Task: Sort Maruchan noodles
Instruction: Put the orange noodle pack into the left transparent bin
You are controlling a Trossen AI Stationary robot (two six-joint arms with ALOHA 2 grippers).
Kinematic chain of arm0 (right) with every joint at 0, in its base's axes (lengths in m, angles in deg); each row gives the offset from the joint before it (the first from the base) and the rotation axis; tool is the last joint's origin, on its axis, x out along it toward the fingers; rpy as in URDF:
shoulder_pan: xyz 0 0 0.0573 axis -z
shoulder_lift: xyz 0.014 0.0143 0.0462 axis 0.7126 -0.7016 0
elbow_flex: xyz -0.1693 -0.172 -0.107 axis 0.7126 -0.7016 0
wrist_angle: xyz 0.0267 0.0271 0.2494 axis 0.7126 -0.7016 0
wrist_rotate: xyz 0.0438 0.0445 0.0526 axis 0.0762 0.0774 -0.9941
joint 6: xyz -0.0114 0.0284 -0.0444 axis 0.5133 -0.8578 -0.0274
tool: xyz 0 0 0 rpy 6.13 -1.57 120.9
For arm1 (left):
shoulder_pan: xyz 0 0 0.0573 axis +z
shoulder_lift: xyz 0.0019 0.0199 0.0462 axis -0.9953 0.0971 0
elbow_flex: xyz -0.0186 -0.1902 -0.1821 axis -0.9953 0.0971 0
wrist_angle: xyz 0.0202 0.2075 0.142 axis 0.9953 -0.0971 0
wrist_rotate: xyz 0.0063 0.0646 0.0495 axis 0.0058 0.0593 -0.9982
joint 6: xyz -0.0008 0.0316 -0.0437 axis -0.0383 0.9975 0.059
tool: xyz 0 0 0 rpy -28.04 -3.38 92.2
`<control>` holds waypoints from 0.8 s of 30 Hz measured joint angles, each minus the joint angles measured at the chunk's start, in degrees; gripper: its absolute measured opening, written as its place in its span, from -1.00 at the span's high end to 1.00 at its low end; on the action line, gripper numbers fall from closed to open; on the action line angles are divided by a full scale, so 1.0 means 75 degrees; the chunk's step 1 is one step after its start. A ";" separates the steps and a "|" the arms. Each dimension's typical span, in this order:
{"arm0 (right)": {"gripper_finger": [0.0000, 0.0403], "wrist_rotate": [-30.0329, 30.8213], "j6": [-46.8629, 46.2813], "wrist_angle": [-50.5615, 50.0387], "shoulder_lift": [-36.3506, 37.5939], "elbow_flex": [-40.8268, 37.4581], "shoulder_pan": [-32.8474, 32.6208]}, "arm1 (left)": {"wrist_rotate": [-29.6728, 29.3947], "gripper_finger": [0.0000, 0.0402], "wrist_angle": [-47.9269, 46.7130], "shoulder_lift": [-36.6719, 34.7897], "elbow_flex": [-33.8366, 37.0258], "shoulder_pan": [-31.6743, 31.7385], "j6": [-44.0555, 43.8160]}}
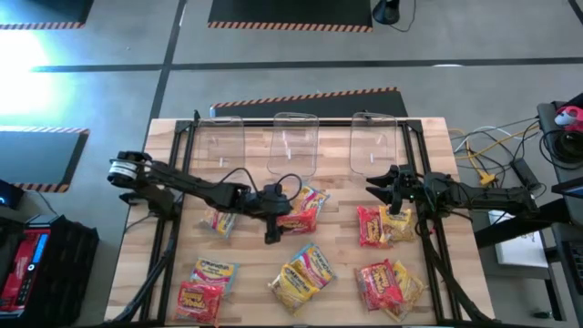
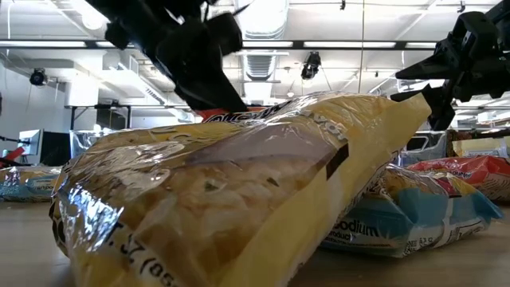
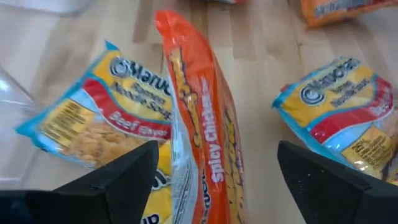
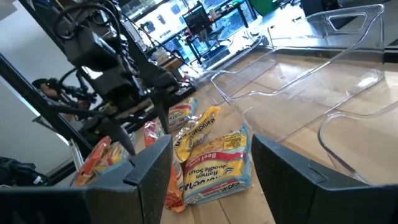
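I should next use my left gripper to pick up the Spicy Chicken packet by its printed front and back, so the noodles get sorted by flavor.
Maruchan packets lie flat on the wooden table in several small heaps: red, yellow and multicoloured ones. My left gripper is open, low over the middle heap. An orange-red Spicy Chicken packet stands on edge between its fingers, with blue-and-yellow Beef packets on either side. My right gripper is open and raised above the right-hand heap, near the right bin. In the low view a big yellow packet hides the left fingertips. My left gripper straddles the orange-red packet from above. One finger lies close beside the packet's side, and whether it touches cannot be told. The other finger stands well apart from it.
Three clear plastic bins stand along the table's far edge. More packets lie near the front edge. Black frame rails run down both sides of the table. Cables and gear lie off the table's right side.
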 joint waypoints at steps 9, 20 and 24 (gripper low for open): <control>-0.03 0.0000 0.0000 -0.0002 0.0000 0.0000 0.0000 | 0.0207 -0.41 0.0097 0.0350 0.0000 0.0083 -0.0087; -0.03 0.0000 0.0000 -0.0002 -0.0003 0.0000 -0.0002 | 0.0521 -0.22 0.0193 0.0636 0.0000 0.0121 -0.0204; -0.03 0.0000 0.0000 -0.0002 -0.0003 0.0000 0.0000 | 0.0521 -0.12 0.0191 0.0636 0.0000 0.0121 -0.0204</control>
